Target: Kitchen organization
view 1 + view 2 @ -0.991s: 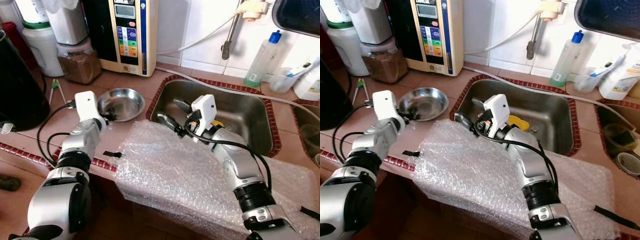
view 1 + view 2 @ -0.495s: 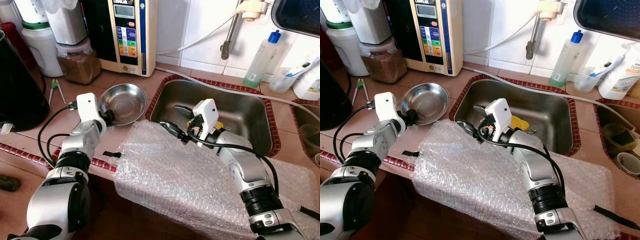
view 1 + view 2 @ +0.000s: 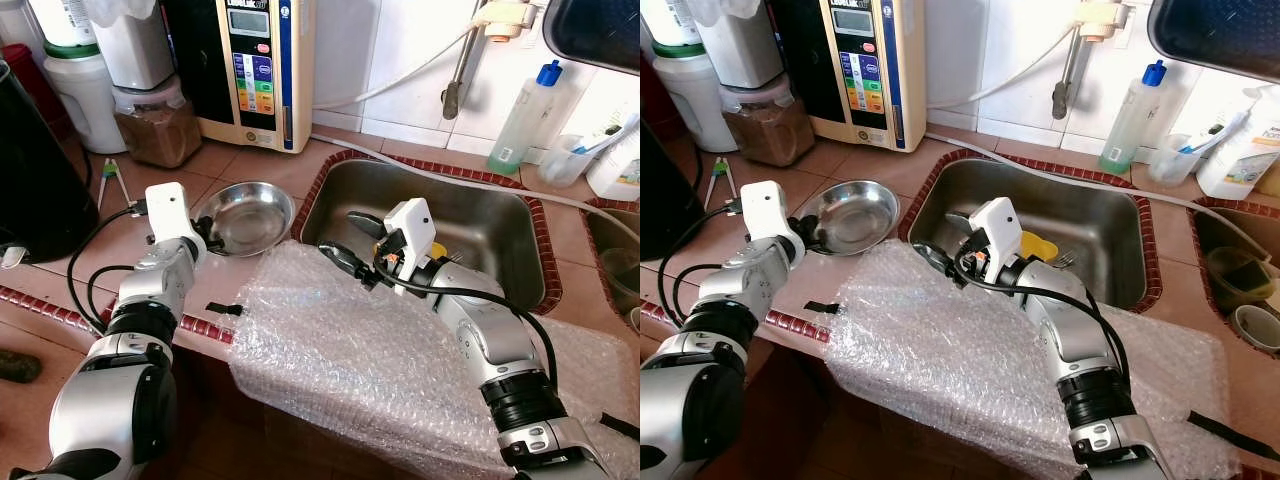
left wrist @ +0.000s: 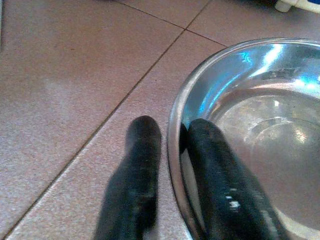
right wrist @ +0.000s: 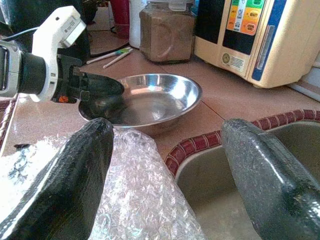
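Observation:
My right gripper should next grab the shallow steel bowl by its free rim (image 3: 288,214), to move the bowl into the sink (image 3: 500,215).
A shallow steel bowl (image 3: 247,214) sits on the brown tiled counter just left of the sink (image 3: 500,215). My left gripper (image 3: 208,232) is shut on the bowl's near-left rim (image 4: 175,145), one finger inside and one outside. My right gripper (image 3: 345,235) is open, with nothing between its fingers (image 5: 65,185). It hovers over the sink's left rim, at the far edge of a bubble wrap sheet (image 3: 380,350) spread over the counter's front. The bowl (image 5: 150,100) lies just beyond it.
A water purifier (image 3: 255,70), a jar of brown powder (image 3: 158,125) and white containers line the back wall. A big black appliance (image 3: 35,180) stands at the far left. A tap (image 3: 460,70) and a soap bottle (image 3: 522,115) stand behind the sink, which holds a yellow item (image 3: 437,247).
The left gripper tilted the bowl slightly half a second ago; now the bowl lies nearly flat again. The right gripper shifted slightly toward the sink's rim, then held still.

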`<state>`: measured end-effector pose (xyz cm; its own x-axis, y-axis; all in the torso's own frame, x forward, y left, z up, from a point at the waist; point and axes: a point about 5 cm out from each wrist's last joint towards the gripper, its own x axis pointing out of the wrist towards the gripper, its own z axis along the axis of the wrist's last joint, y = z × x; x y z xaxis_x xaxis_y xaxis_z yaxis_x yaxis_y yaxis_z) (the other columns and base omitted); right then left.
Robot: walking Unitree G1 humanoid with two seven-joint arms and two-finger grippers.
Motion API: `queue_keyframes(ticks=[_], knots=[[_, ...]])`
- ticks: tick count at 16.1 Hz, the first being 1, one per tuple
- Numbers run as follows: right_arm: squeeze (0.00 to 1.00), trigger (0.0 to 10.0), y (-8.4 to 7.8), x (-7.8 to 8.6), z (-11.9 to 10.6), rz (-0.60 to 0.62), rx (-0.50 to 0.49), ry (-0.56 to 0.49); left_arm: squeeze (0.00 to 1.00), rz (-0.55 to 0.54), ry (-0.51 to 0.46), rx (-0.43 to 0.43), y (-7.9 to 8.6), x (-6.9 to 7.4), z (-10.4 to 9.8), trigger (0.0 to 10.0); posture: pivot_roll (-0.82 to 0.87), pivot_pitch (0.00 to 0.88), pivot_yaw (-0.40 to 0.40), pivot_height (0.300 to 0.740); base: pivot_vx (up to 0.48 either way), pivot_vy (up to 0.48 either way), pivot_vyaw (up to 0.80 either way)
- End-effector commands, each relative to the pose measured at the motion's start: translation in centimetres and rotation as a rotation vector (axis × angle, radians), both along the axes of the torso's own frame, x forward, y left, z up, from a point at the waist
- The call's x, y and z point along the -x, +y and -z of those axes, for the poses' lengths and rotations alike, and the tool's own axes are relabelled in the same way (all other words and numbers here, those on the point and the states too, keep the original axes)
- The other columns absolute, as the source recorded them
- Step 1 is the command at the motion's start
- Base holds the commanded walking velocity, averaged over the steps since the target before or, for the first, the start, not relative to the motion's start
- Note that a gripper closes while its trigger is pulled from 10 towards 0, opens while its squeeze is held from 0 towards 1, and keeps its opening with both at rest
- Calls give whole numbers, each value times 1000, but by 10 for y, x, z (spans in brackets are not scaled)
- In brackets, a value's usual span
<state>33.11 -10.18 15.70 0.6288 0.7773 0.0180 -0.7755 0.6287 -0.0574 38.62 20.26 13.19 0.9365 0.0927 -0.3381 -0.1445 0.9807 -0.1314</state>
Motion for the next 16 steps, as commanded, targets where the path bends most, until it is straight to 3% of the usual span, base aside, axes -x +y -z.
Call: queue_keyframes(ticks=[1,8,10,11,13,14,16], knots=[[0,10000,2,-1,-7,-24,23,-23,0,-6,20,-25,3,2,4,0,-1,0,2,740,0,0,0],[0,10000,4,-3,-7,-48,39,-18,0,-43,9,-49,11,4,5,0,7,0,-14,740,0,0,0],[0,10000,6,-3,-6,-55,42,-15,0,-74,-50,-49,15,4,-1,0,7,0,-16,740,0,0,0],[0,10000,6,-4,-6,-56,43,-15,0,-92,-89,-48,16,3,-6,0,4,0,-20,740,0,0,0],[0,10000,4,-9,-12,-26,16,-29,0,-130,-326,-33,13,-2,-38,0,3,0,-28,740,0,0,0],[0,10000,4,-11,-14,-13,-5,-32,0,-107,-386,-68,9,-3,-47,0,3,0,-30,740,0,0,0],[0,10000,5,-17,-23,38,-29,-64,0,-25,-533,-47,-12,-4,-66,0,3,0,-32,740,0,0,0]])
